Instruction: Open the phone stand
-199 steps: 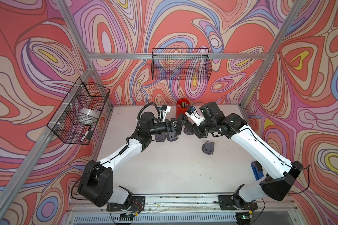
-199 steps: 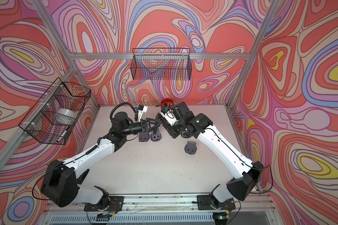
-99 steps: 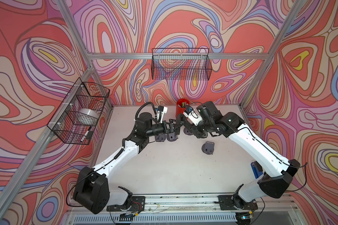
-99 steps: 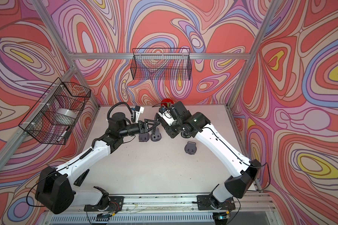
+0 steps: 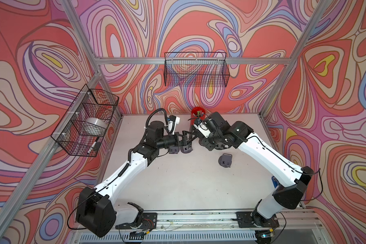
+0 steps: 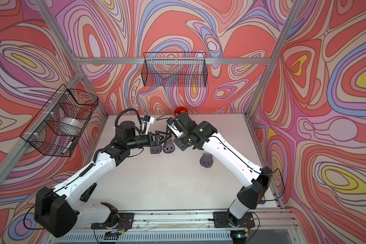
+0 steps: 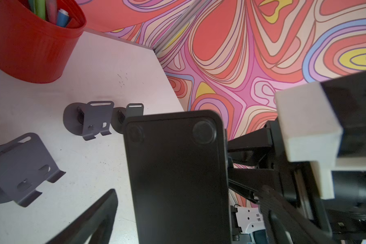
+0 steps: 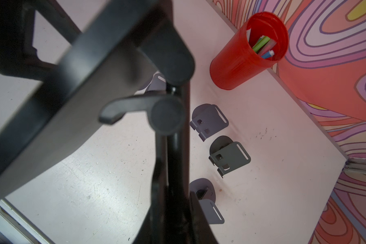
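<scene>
The flat plate of the phone stand has sides away from the phone stand's hinge. My left gripper will pick up the phone stand by those sides next, to open it.
The black phone stand (image 5: pixel 190 136) hangs in the air above the back of the table, between my two grippers. My right gripper (image 5: pixel 195 132) is shut on it; in the right wrist view the fingers (image 8: pixel 171 211) clamp one black leg, while the hinge knob (image 8: pixel 167 115) and flat plate (image 8: pixel 72 88) extend beyond them. My left gripper (image 5: pixel 184 138) is wide open around the stand's flat plate (image 7: pixel 178 169), which has round rubber feet. One of the left fingers (image 7: pixel 97 217) shows with a clear gap to the plate; the other shows on the plate's other side.
Several grey stands sit on the white table below (image 5: pixel 173 150) (image 5: pixel 186 149) (image 5: pixel 225 160). A red cup of pens (image 5: pixel 198 113) is at the back wall. Wire baskets hang on the back wall (image 5: pixel 195 71) and left wall (image 5: pixel 87 122).
The left jaws have spread to full width around the plate. The left arm's shoulder and elbow have swung slightly; the right gripper still holds the stand and has edged a little leftward.
</scene>
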